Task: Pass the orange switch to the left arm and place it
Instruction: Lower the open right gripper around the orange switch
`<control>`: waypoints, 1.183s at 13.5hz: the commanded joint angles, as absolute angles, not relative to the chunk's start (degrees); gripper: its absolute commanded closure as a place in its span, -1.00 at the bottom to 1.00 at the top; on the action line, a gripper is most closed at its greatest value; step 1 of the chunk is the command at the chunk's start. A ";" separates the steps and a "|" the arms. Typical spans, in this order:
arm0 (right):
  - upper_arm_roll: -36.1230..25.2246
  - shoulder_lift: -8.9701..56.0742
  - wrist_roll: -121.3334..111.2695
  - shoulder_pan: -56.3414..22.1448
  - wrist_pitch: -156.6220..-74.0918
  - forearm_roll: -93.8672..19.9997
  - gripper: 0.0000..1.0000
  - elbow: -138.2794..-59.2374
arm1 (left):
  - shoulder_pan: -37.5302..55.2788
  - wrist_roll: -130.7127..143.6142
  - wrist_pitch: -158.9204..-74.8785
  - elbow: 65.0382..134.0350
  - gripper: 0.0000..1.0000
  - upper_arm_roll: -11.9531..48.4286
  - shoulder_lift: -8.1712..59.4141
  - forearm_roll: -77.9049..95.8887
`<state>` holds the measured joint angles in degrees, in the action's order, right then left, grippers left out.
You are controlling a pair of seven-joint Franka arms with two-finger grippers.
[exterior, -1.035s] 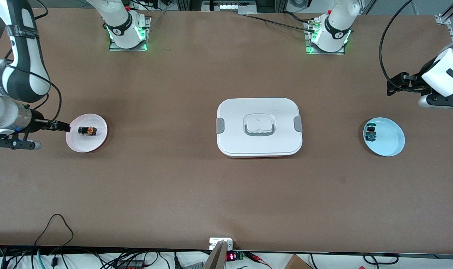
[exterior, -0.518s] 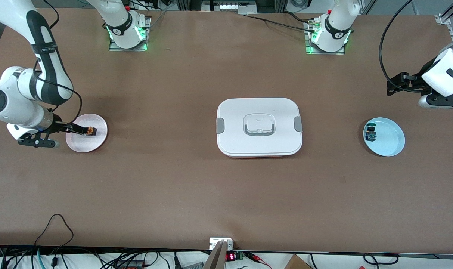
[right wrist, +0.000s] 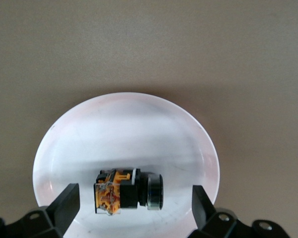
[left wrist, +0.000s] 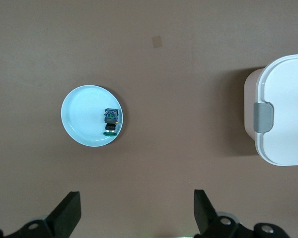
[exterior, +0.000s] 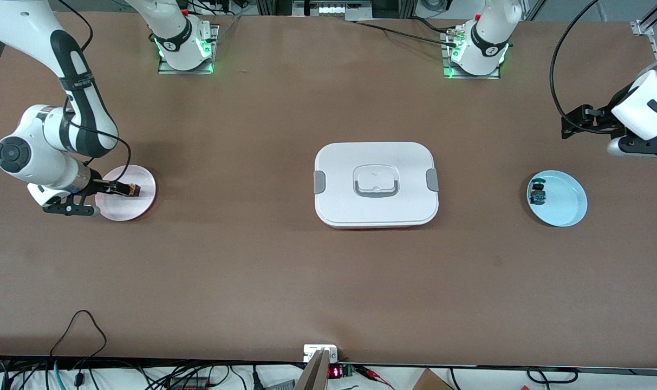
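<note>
The right gripper grips its orange housing end [right wrist: 101, 194] and round metal head [right wrist: 155, 192] next, to pass the orange switch to the left arm.
The orange switch [exterior: 133, 190] [right wrist: 128, 196] lies on its side on a pale pink plate [exterior: 129, 209] [right wrist: 124, 129] at the right arm's end of the table. My right gripper [exterior: 123, 189] [right wrist: 134, 208] is down over that plate and open. Its fingers [right wrist: 67, 206] are still above the switch, without touching it. The white box [exterior: 376, 184] [left wrist: 285, 114] sits closed in the middle of the table. My left gripper [exterior: 573, 123] [left wrist: 137, 213] waits open and empty, high over the table at the left arm's end.
A light blue plate [exterior: 566, 203] [left wrist: 82, 116] at the left arm's end holds a small blue-and-black component [exterior: 537, 193] [left wrist: 111, 121]. Cables and a small electronic unit [exterior: 320, 352] lie along the table edge nearest the front camera.
The right arm has come down toward the pink plate, bringing its open fingers closer to the orange switch. The left arm has not moved.
</note>
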<state>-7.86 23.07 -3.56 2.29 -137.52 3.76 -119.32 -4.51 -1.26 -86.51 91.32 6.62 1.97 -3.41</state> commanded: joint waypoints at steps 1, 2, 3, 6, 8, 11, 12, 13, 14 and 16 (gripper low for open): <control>-7.29 23.81 -3.34 2.72 -138.87 4.22 -1.00 -120.15 | -4.57 -0.53 -85.78 89.74 -1.00 6.86 2.64 -3.87; -7.29 23.99 -3.17 2.64 -138.95 4.22 -1.00 -120.15 | -4.57 -0.53 -85.78 89.74 -1.00 6.77 2.64 -3.87; -7.29 24.26 -3.16 2.64 -138.87 4.22 -1.00 -120.32 | -4.57 -0.53 -85.78 89.74 -1.00 6.85 2.64 -3.87; -7.29 24.79 -3.16 2.55 -139.13 4.22 -1.00 -120.93 | -4.57 -0.53 -85.78 89.74 -1.00 6.77 2.64 -3.87; -7.29 24.87 -3.34 2.46 -140.53 4.22 -1.00 -122.25 | -4.57 -0.53 -85.78 89.74 -1.00 6.86 2.64 -3.87; -7.29 25.57 -3.69 2.37 -140.80 4.22 -1.00 -122.61 | -4.57 -0.53 -85.78 89.74 -1.00 6.77 2.64 -3.87; -7.29 25.58 -3.69 2.37 -140.80 4.31 -1.00 -122.61 | -4.57 -0.53 -85.78 89.74 -1.00 6.85 2.64 -3.87; -7.29 25.66 -3.78 2.29 -140.80 4.31 -1.00 -122.61 | -4.57 -0.53 -85.69 89.74 -1.00 6.77 2.64 -3.87; -7.29 26.01 -3.69 2.37 -140.80 4.22 -1.00 -122.78 | -4.57 -0.53 -85.78 89.74 -1.00 6.77 2.64 -3.87; -7.29 26.28 -3.78 2.37 -140.80 4.31 -1.00 -123.22 | -4.57 -0.53 -85.78 89.74 -1.00 6.86 2.64 -3.87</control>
<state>-7.55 26.20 -3.55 2.20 -139.80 3.76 -122.27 -4.51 -1.26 -86.51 91.32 6.63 1.97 -3.41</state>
